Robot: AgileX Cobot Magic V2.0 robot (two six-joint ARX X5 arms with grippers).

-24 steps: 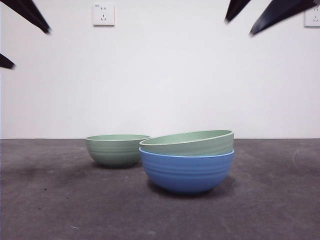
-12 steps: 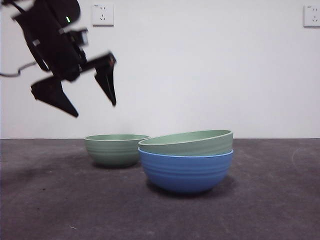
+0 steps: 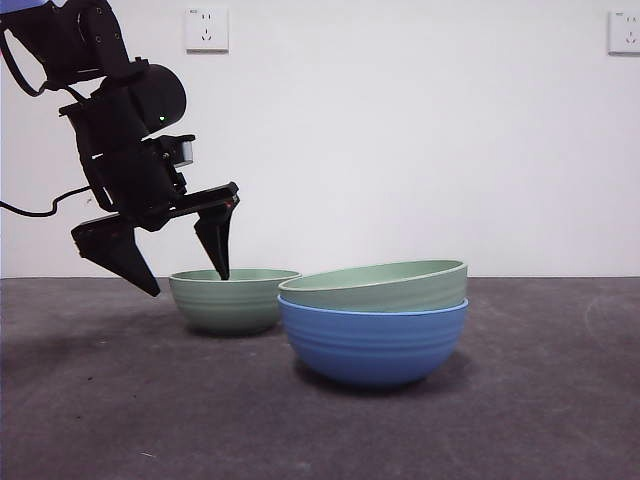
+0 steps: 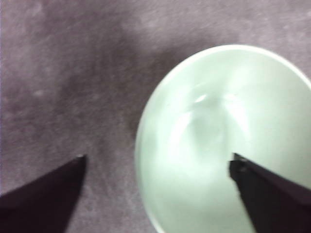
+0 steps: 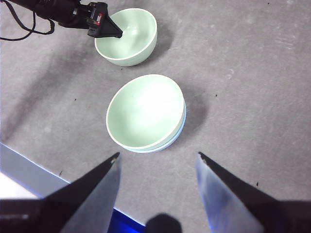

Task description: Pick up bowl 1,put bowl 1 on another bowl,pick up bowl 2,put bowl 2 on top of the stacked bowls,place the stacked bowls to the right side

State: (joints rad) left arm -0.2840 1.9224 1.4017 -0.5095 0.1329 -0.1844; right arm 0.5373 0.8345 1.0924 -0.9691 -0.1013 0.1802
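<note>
My left gripper is to grab the lone pale green bowl by its rim [image 3: 184, 277] [image 4: 139, 167] next. That bowl should then go on the stacked bowls.
A pale green bowl [image 3: 235, 300] stands alone on the table, upright and empty. My left gripper [image 3: 188, 280] is open and low over its near-left rim. One jaw is over the inside of this bowl [image 4: 223, 141] and the other is outside it over the mat; I cannot tell whether either touches. To its right a second pale green bowl [image 3: 375, 285] rests tilted inside the blue ridged bowl [image 3: 372, 345]. My right gripper [image 5: 158, 155] is open and empty, high above that pair [image 5: 146, 110], and out of the front view.
The bowls stand on a dark grey table mat [image 3: 520, 420]. Two wall sockets [image 3: 206, 29] [image 3: 624, 32] sit on the white wall behind. A black cable [image 3: 30, 210] trails from the left arm. The table's edge [image 5: 29, 174] shows in the right wrist view.
The left arm has come down from the top left to the lone green bowl, jaws open. The right arm's black tips have gone from the front view's top right.
</note>
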